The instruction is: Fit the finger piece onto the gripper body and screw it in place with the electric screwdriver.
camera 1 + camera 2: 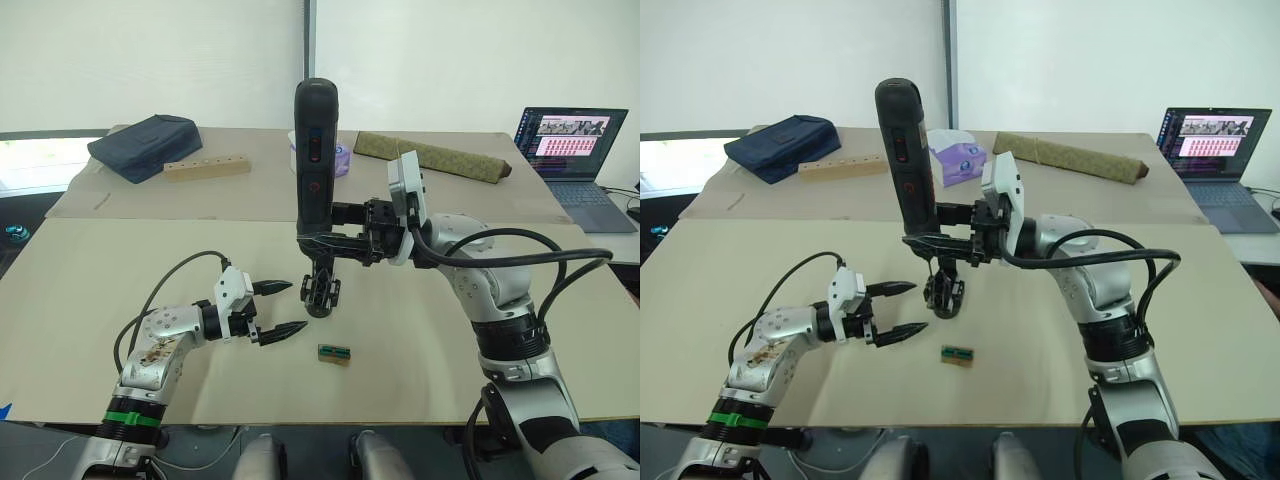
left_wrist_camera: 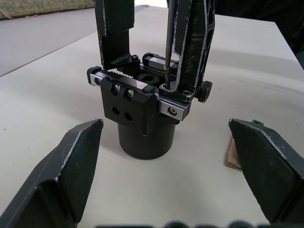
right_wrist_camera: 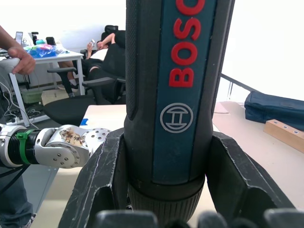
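Note:
My left gripper is to grab the gripper body by its round base (image 2: pixel 146 141) next. The gripper body's bar (image 2: pixel 137 90) then stays free for the screwdriver's bit.
The electric screwdriver (image 1: pixel 315 150) stands upright above the table's middle, with my right gripper (image 1: pixel 327 241) shut on its lower end; its fingers (image 3: pixel 102 185) clamp the barrel (image 3: pixel 175 95). Its thin bit (image 2: pixel 168 42) runs down onto the rail of the gripper body (image 1: pixel 321 292), a small black mechanism with a round base (image 2: pixel 142 137). The finger piece (image 2: pixel 195 42) stands upright on that rail, and the bit tip meets its base. A second black finger (image 2: pixel 114 28) rises beside it. My left gripper (image 1: pixel 277 307) is open just left of the body, and its fingers (image 2: pixel 71 166) are clear of it.
A small green-and-brown block (image 1: pixel 334 353) lies in front of the body. At the back lie a dark blue bag (image 1: pixel 145 145), a wooden block with holes (image 1: pixel 207 166), a purple tissue pack (image 1: pixel 958 160) and a long olive roll (image 1: pixel 430 155). A laptop (image 1: pixel 570 140) sits far right.

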You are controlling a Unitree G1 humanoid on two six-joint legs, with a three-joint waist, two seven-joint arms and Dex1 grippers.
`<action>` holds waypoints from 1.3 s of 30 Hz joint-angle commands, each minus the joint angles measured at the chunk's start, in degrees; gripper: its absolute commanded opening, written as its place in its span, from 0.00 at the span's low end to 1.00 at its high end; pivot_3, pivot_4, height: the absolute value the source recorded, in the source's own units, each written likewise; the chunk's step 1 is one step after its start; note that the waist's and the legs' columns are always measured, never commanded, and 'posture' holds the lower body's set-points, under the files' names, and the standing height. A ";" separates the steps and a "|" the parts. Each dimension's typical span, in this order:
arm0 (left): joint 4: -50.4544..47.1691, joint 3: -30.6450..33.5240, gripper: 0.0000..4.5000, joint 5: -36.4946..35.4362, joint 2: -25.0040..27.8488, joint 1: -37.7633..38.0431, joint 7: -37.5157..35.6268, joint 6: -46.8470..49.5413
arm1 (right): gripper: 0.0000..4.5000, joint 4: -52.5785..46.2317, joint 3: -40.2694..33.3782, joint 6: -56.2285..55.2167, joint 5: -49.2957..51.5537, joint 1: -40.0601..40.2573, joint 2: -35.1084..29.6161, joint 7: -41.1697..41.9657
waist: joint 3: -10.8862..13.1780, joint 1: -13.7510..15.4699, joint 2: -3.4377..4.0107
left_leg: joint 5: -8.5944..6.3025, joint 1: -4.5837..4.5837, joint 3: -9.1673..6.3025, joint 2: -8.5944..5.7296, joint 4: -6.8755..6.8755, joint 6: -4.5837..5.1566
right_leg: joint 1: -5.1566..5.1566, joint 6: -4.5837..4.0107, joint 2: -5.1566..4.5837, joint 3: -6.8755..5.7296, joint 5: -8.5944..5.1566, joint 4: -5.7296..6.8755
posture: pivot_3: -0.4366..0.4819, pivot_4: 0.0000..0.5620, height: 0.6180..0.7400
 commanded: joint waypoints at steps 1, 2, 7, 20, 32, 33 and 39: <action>-0.80 0.01 1.00 -0.18 -0.21 0.08 0.21 -1.20 | 0.42 -0.38 -1.15 -1.84 0.04 -0.45 0.29 0.08 | 0.00 0.00 0.00 | 0.00 0.00 0.00 0.00 0.00 0.00 | 0.00 0.00 0.00 0.00 0.00 0.00 | 0.48 0.27 1.00; -0.82 0.00 1.00 -0.19 -0.20 0.10 0.22 -1.19 | 0.42 -0.36 -1.18 -1.91 0.03 -0.47 0.32 0.05 | 0.00 0.00 0.00 | 0.00 0.00 0.00 0.00 0.00 0.00 | 0.00 0.00 0.00 0.00 0.00 0.00 | 0.48 0.27 1.00; -0.98 -0.03 1.00 -0.24 -0.17 0.25 0.27 -1.13 | 0.42 -0.36 -1.31 -2.14 0.07 -0.52 0.43 -0.01 | 0.00 -0.01 0.00 | 0.00 0.00 0.00 0.00 0.00 0.00 | 0.00 0.00 0.00 0.00 0.00 0.00 | 0.48 0.27 1.00; -0.89 -0.04 1.00 -0.22 -0.12 0.11 0.27 -1.18 | 0.42 -0.18 -1.29 -2.45 -0.05 -0.63 0.32 0.19 | 0.00 0.00 0.00 | 0.00 0.00 0.00 0.00 0.00 0.00 | 0.00 0.00 0.00 0.00 0.00 0.00 | 0.48 0.27 1.00; -0.91 -0.21 1.00 -0.23 -0.21 0.16 0.23 -1.21 | 0.42 -0.16 -0.89 -2.69 -0.74 -0.27 -0.17 0.42 | 0.00 0.00 0.00 | 0.00 0.00 0.00 0.00 0.00 0.00 | 0.00 0.00 0.00 0.00 0.00 0.00 | 0.48 0.27 1.00; -0.88 -0.22 1.00 -0.23 -0.22 0.15 0.24 -1.21 | 0.42 -0.14 -0.89 -2.70 -0.80 -0.27 -0.17 0.45 | 0.00 0.00 0.00 | 0.00 0.00 0.00 0.00 0.00 0.00 | 0.00 0.00 0.00 0.00 0.00 0.00 | 0.48 0.27 1.00; -0.99 -0.25 1.00 -0.25 -0.21 0.23 0.38 -1.12 | 0.42 -0.29 -1.09 -2.23 -0.58 -0.39 -0.57 1.06 | 0.00 0.01 0.00 | 0.00 -0.01 0.00 0.00 0.00 0.00 | -0.01 0.00 0.00 0.00 0.00 0.00 | 0.48 0.27 1.00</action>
